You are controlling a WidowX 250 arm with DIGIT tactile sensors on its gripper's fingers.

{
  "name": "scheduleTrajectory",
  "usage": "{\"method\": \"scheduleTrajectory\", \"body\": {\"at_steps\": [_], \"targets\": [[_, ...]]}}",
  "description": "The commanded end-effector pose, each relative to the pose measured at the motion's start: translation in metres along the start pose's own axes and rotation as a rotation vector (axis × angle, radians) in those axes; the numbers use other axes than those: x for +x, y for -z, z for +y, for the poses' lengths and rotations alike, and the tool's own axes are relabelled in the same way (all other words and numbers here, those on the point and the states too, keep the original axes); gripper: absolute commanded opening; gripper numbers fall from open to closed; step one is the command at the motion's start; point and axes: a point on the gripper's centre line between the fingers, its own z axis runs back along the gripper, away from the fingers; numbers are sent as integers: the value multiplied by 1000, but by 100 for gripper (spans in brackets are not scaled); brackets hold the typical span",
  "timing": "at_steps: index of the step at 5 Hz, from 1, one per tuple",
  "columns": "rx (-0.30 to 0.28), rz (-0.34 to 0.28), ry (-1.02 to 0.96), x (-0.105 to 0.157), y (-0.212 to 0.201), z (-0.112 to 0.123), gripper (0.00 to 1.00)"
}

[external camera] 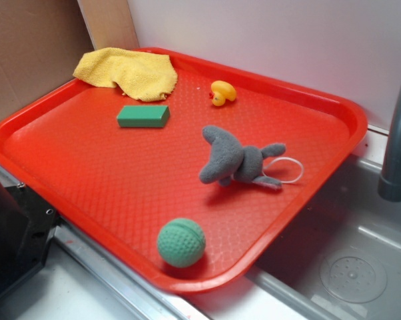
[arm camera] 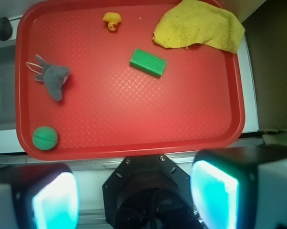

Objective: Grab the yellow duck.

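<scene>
My gripper will grab the yellow duck next, around its rounded body [external camera: 224, 89].
The tiny yellow duck [external camera: 222, 92] with an orange beak sits at the far side of the red tray [external camera: 87, 193]; in the wrist view it [arm camera: 112, 20] lies near the tray's top edge. My gripper [arm camera: 134, 198] is open and empty, high above the robot's black base, off the near edge of the tray [arm camera: 134, 145] and far from the duck. Its two pads [arm camera: 214, 193] stand wide apart. The gripper itself does not show in the exterior view.
On the tray: a yellow terry cloth [external camera: 127, 72] at the far left corner, a green block [external camera: 143, 116], a grey plush toy [external camera: 237, 160], a green ball [external camera: 181, 242] near the front rim. A sink with a grey tap [external camera: 400, 133] is on the right. Black robot base [external camera: 14, 233] at the left.
</scene>
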Motion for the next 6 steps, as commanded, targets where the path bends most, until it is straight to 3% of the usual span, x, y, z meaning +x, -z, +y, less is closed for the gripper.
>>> {"method": "scheduleTrajectory", "body": {"at_steps": [1,2,4,5,6], "targets": [[0,0,0,0,0,0,100],[24,-35,-71,11,7,4,100],[65,-85,-255,60,47,10,100],[115,-173,-344,81,61,5,100],[121,-218,-386,101,77,4,100]]}}
